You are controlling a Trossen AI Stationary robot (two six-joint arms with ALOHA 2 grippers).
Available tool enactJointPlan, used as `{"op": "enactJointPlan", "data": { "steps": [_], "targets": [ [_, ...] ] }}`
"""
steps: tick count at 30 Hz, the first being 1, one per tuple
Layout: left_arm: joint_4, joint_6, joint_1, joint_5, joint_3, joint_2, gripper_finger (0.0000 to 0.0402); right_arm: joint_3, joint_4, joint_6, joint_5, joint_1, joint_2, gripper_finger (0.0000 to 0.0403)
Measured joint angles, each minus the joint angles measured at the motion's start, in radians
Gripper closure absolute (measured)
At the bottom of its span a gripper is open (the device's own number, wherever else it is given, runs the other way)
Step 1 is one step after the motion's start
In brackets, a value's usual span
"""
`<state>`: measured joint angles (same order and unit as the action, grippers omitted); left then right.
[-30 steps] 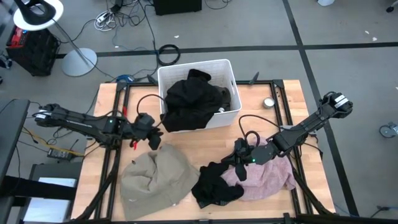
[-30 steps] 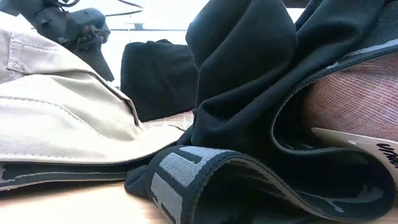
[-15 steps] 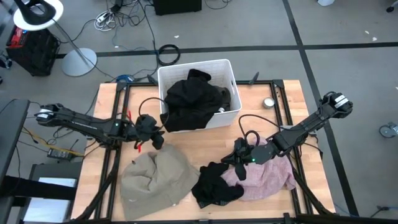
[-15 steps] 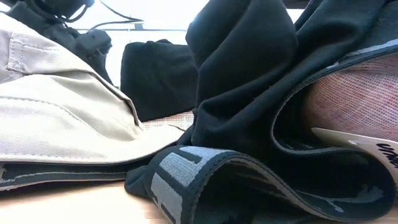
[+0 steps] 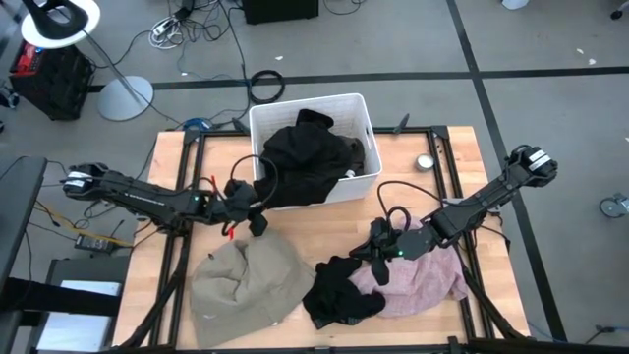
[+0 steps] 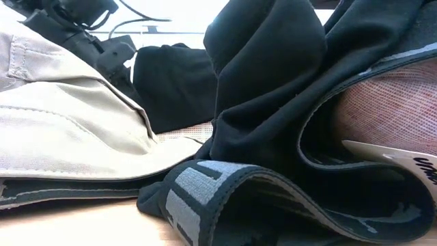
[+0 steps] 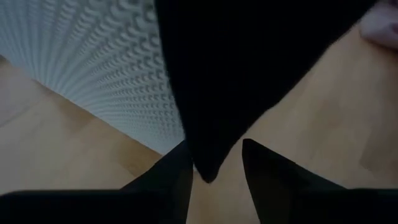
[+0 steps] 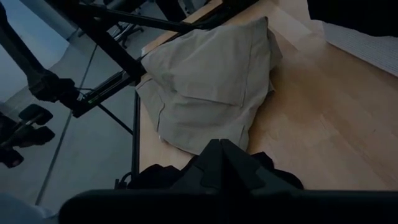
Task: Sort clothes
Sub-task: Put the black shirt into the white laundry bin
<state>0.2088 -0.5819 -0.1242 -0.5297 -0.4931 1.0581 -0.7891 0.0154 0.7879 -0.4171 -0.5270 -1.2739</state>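
The black garment has to go into the white bin completely, so the robot's left gripper needs to grip it by its hanging corner [image 7: 210,158] next.
A black garment [image 5: 310,157] fills the white bin [image 5: 295,106], and one corner of it [image 7: 208,168] hangs over the bin's near-left wall [image 7: 106,68]. My left gripper [image 5: 254,218] is open beside that wall, one finger on each side of the hanging corner. A beige garment [image 5: 241,285] lies crumpled on the table at the near left. Another black garment [image 5: 339,295] lies beside it, lapping over a pink one [image 5: 423,280]. My right gripper [image 5: 377,264] is shut over the table's black garment [image 8: 205,174]. My left gripper has the hanging corner of the bin's black garment [image 7: 208,168] between its open fingers [image 7: 264,165]. They come slanting down from the table's left. I cannot tell whether either finger touches the cloth. My right gripper is shut over the table's black garment; whether it touches, I cannot tell.
A small round metal thing [image 5: 425,162] lies on the table right of the bin. Black frame rails [image 5: 177,265] run along the table's left and right sides. Bare wood [image 5: 295,221] shows between the bin and the garments.
My left gripper has moved toward the table's right and sunk, rolling a little, closing in on the bin's near-left corner and the black cloth hanging there. Its fingers stay open. The garments lie as before.
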Motion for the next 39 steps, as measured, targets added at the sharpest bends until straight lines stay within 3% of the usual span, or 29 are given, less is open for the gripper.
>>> {"op": "enactJointPlan", "data": {
  "steps": [4,9,17,24,31,39],
  "targets": [
    [-0.007,-0.024,0.0,0.001,0.0,0.005,0.0292,0.0,0.002,0.0,0.0,0.0,0.0,0.0403],
    [-0.003,-0.058,0.0,0.059,0.0,-0.007,0.0388,0.0,0.006,0.0,0.0,0.0,0.0,0.0403],
    [0.02,-0.132,-0.002,0.183,-0.009,-0.02,0.0399,0.0,0.007,-0.006,0.0,0.0,0.0,0.0403],
    [0.019,-0.007,-0.029,0.32,-0.136,-0.048,0.04,0.0,0.007,-0.012,0.0,0.0,0.0,0.0403],
    [0.027,0.189,-0.003,0.28,-0.376,-0.052,0.0401,0.0,0.015,-0.022,0.0,0.0,0.0,0.0403],
    [0.071,0.505,0.104,0.014,-0.629,-0.045,0.0401,0.0,0.044,-0.027,0.0,0.0,0.0,0.0403]
  ]
}}
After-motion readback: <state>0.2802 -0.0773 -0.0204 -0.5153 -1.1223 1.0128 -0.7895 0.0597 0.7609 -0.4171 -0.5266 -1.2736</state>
